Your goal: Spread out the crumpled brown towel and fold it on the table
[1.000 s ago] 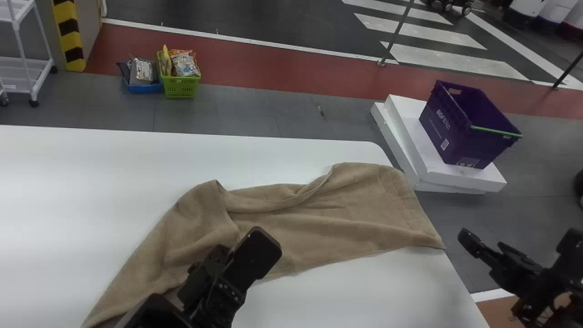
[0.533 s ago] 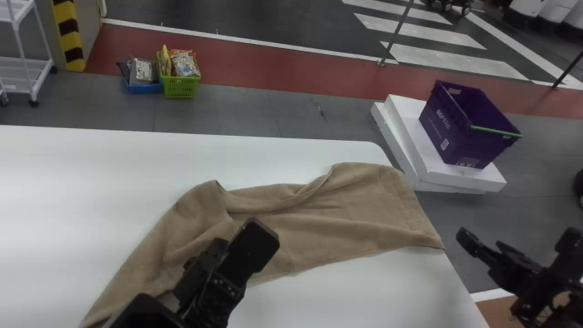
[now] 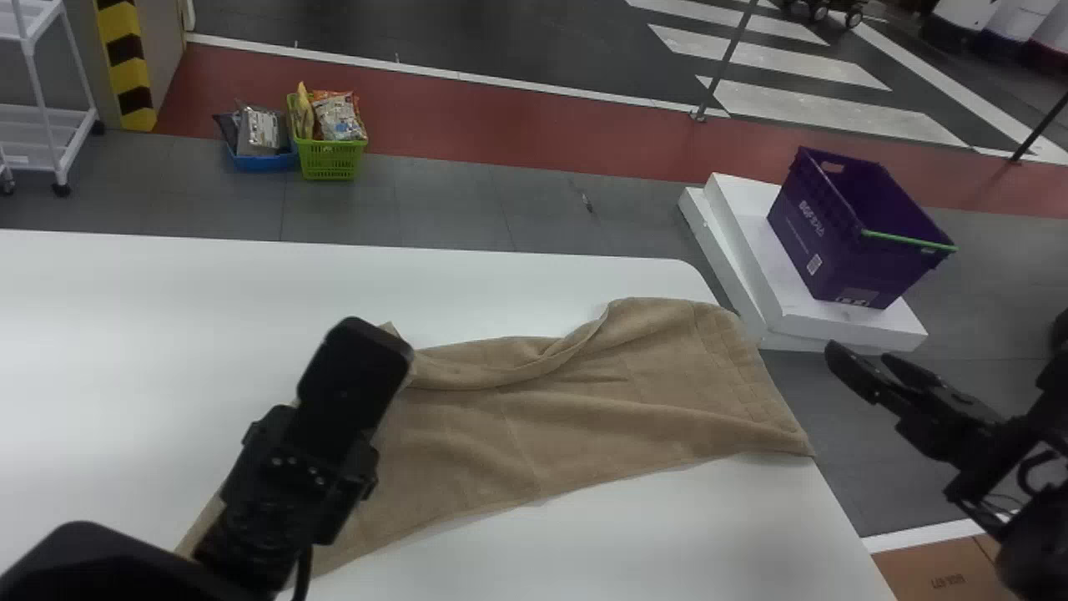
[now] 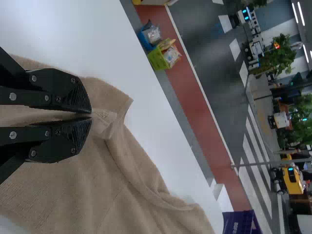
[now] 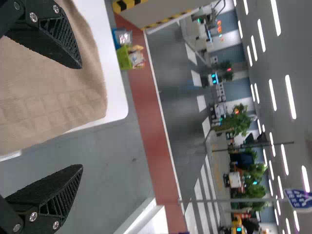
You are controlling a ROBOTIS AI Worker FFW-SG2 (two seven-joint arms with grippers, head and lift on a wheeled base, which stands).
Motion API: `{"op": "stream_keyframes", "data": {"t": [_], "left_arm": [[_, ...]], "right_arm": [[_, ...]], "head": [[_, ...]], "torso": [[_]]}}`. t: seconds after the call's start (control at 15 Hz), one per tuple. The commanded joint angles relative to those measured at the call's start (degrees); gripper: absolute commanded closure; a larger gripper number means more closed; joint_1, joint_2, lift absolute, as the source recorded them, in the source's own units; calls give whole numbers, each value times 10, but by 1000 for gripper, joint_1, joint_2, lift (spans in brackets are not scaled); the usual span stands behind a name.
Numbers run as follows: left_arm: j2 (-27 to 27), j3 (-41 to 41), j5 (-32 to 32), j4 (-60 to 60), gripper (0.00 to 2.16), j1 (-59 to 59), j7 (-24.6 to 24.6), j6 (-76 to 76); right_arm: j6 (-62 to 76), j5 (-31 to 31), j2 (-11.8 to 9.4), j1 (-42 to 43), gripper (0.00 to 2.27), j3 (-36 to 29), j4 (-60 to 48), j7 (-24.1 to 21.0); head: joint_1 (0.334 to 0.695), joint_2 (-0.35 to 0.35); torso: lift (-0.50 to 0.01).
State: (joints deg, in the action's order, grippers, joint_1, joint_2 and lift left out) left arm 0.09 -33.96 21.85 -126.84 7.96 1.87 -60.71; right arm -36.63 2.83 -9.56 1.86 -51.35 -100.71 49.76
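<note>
The robot's right gripper needs to press its closed fingers onto the towel [image 3: 722,319] next and slide it inward, because the towel's right end [image 3: 691,386] lies right at the edge of the tabletop.
The brown towel [image 3: 584,417] lies rumpled across the table, a rolled fold along its far edge and its right end at the table's right edge. Over its left part is my left gripper [image 3: 325,417]. In the left wrist view, the left gripper [image 4: 91,117] is shut, its tips pinching a small pucker of the towel [image 4: 63,195] near a corner. Off the table's right side hangs my right gripper [image 3: 857,356]. In the right wrist view, the right gripper [image 5: 81,117] stands wide open with nothing between its fingers, beside the towel's end [image 5: 48,97].
The white table [image 3: 209,275] has a rounded far right corner. Beyond its right edge, a purple crate [image 3: 843,242] stands on white blocks [image 3: 726,225]. A green basket [image 3: 329,159] and a blue one [image 3: 260,160] sit on the floor behind; a white cart [image 3: 50,125] is at far left.
My left gripper has moved left and toward the table's far side; the towel's left flap has shifted and looks smoother beside it. The right gripper has risen slightly in the head view.
</note>
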Motion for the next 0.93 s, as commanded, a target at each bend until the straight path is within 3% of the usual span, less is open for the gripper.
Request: {"op": "stream_keyframes", "data": {"t": [0.0,0.27,0.47,0.73,0.87], "left_arm": [[-2,48,-5,-17,1004,14,9,1],[-2,109,-12,-39,1004,27,31,1],[-2,139,-15,-50,1004,38,34,3],[-2,184,-25,-59,1004,48,46,12],[-2,205,-37,-70,1004,50,51,13]], "right_arm": [[-1,-11,-27,32,107,21,37,-2],[20,-97,-62,139,127,49,154,-10],[50,-133,-86,179,194,100,222,-53],[115,-202,-80,198,309,169,264,-121],[142,-239,-63,194,707,183,268,-129]], "head": [[695,-350],[695,-350],[695,-350],[693,-350],[694,-350]], "torso": [[-127],[-127],[-127],[-127],[-127]]}}
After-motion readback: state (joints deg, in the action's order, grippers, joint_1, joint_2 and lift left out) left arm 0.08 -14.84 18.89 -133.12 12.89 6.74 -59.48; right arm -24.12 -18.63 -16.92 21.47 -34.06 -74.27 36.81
